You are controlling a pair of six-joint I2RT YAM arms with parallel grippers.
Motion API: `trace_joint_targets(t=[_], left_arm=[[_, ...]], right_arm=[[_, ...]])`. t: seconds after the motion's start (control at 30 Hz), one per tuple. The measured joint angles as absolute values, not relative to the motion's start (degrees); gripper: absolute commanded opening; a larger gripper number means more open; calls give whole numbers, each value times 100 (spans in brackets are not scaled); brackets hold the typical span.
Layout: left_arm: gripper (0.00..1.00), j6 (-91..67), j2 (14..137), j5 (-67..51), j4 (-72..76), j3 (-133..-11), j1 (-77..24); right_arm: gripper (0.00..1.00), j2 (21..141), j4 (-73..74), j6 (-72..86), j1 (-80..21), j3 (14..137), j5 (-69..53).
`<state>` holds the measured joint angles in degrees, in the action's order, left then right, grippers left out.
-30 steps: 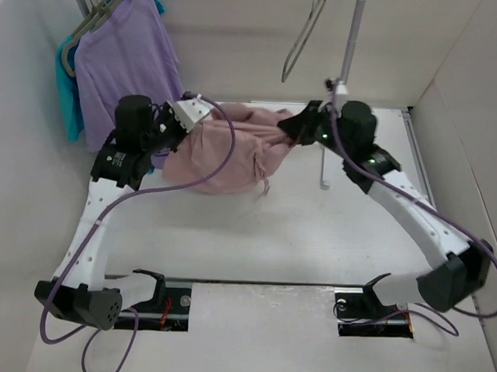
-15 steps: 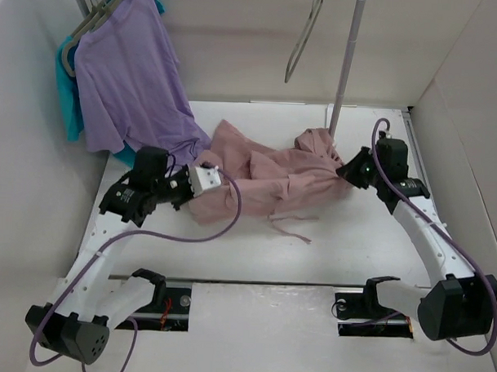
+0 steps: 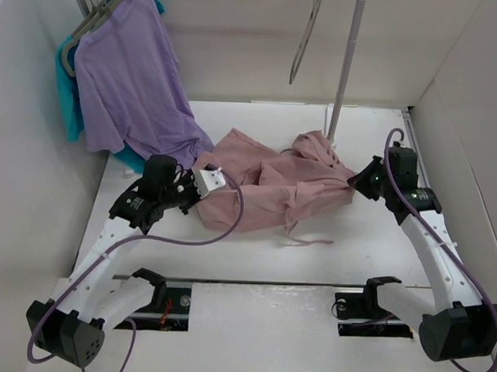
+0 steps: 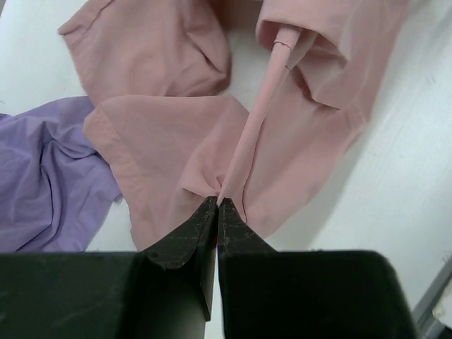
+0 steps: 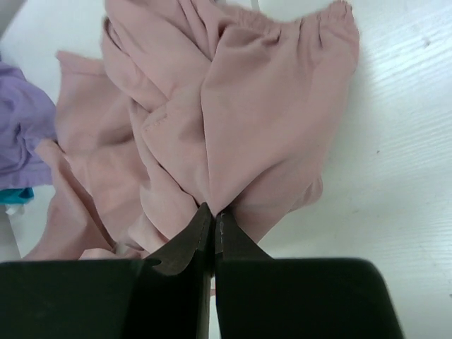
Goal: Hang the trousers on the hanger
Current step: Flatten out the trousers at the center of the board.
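Note:
This end of the trousers stays in my closed right gripper now, which should first rise about 5 cm and move about 4 cm outward before it lets go. A twisted fold gathers the trousers between my grippers, so opening now would drop this end bunched on the tabletop.
The pink trousers [image 3: 273, 183] lie crumpled on the white table between my two arms. My left gripper [image 3: 220, 185] is shut on a fold at their left side, seen pinched at the fingertips in the left wrist view [image 4: 217, 205]. My right gripper [image 3: 356, 180] is shut on cloth at their right end, near the elastic waistband [image 5: 296, 28], with the pinch showing in the right wrist view [image 5: 213, 210]. The thin grey hanger [image 3: 305, 37] hangs bare at the top, beside a metal pole [image 3: 342, 71].
A purple shirt [image 3: 130, 76] and a teal shirt [image 3: 68, 98] hang on thicker hangers at the back left; the purple hem touches the table next to the trousers [image 4: 42, 169]. White walls close in on both sides. The pole's foot stands just behind the trousers.
Both grippers have come down and toward the near edge, from a raised hold at the back to a lower one above the table, dragging the trousers with them and spreading them out wider.

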<state>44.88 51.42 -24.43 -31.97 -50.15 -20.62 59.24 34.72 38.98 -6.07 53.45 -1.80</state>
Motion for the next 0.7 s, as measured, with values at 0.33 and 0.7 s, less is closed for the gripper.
trace_joint_targets(t=[0.33,0.7], left_arm=[[0,3441,6571,-1959,-2532,-6545,-1852],[56,4211,6254,-1238,-3660,-5395,-2250]], right_arm=[[0,6938,3660,3424,-607,7376,113],[99,6252,4042,3420,-381,5103,285]])
